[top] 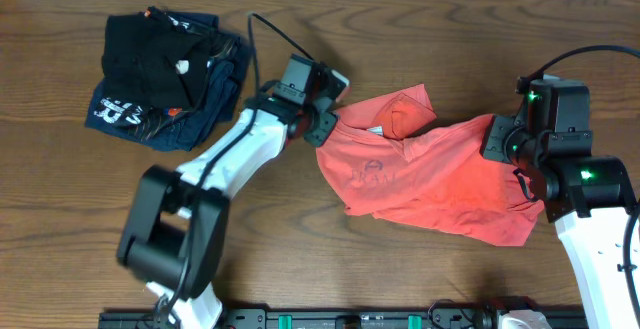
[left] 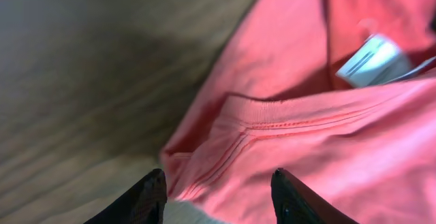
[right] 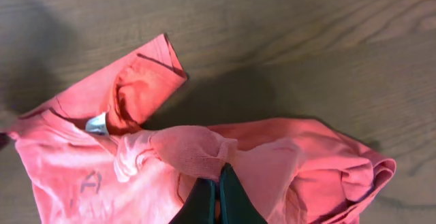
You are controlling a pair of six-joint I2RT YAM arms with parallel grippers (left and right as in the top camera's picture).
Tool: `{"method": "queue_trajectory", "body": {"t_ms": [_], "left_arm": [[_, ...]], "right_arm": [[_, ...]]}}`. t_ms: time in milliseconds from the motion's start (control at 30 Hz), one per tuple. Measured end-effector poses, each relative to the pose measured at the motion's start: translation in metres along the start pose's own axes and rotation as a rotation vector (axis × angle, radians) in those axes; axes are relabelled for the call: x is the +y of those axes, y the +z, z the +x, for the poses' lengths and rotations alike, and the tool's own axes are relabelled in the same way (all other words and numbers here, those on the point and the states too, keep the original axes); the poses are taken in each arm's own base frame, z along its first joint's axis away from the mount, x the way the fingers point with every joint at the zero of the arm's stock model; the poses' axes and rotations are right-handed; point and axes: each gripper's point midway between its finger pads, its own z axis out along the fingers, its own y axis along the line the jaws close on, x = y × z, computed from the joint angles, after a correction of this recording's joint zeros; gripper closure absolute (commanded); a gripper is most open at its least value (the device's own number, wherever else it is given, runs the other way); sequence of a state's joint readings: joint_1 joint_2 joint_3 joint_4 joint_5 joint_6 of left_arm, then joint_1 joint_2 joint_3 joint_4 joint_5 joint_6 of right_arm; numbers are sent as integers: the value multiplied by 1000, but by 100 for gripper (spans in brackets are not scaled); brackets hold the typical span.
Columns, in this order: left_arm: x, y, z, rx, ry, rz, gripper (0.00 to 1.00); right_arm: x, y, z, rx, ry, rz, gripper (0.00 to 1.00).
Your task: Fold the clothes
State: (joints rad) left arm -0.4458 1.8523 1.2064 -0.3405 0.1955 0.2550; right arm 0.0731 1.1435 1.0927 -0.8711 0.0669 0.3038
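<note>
I will stretch the T-shirt out for folding, so I will next grab the T-shirt's stitched hem (top: 329, 138) (left: 216, 167) with my left gripper, across from my right gripper's bunched fold.
The clothes, a coral-red T-shirt (top: 420, 174), lie crumpled on the wooden table (top: 420, 29), right of centre. My left gripper (top: 326, 126) is at the shirt's left edge by the collar. In the left wrist view its fingers (left: 146, 200) stand apart over a stitched hem of the shirt (left: 306, 135), clamping nothing. The white neck tag (left: 371, 60) shows just beyond. My right gripper (top: 502, 141) is at the shirt's right side. In the right wrist view it (right: 218, 183) is shut on a bunched fold of the shirt (right: 191, 149), with the tag (right: 97, 123) and small logo (right: 90, 181) to the left.
A folded black garment (top: 150, 44) lies on a folded navy one with white lettering (top: 125, 114) at the back left. A dark rail (top: 350, 319) runs along the table's front edge. Bare wood surrounds the shirt.
</note>
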Motion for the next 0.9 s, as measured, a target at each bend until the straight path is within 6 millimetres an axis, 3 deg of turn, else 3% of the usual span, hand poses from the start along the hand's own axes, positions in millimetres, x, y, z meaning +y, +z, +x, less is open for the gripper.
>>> {"method": "queue_trajectory", "body": {"t_ms": [133, 500, 767, 900], "left_arm": [[-3, 17, 9, 28, 31, 26, 48], [-5, 22, 9, 25, 108, 45, 51], [-5, 33, 23, 74, 140, 55, 87], [-8, 32, 36, 124, 141, 69, 94]], "right_arm": [[0, 0, 1, 3, 0, 1, 99], [-1, 0, 4, 15, -1, 4, 99], [-2, 0, 9, 36, -2, 7, 99], [-2, 0, 9, 36, -2, 7, 99]]}}
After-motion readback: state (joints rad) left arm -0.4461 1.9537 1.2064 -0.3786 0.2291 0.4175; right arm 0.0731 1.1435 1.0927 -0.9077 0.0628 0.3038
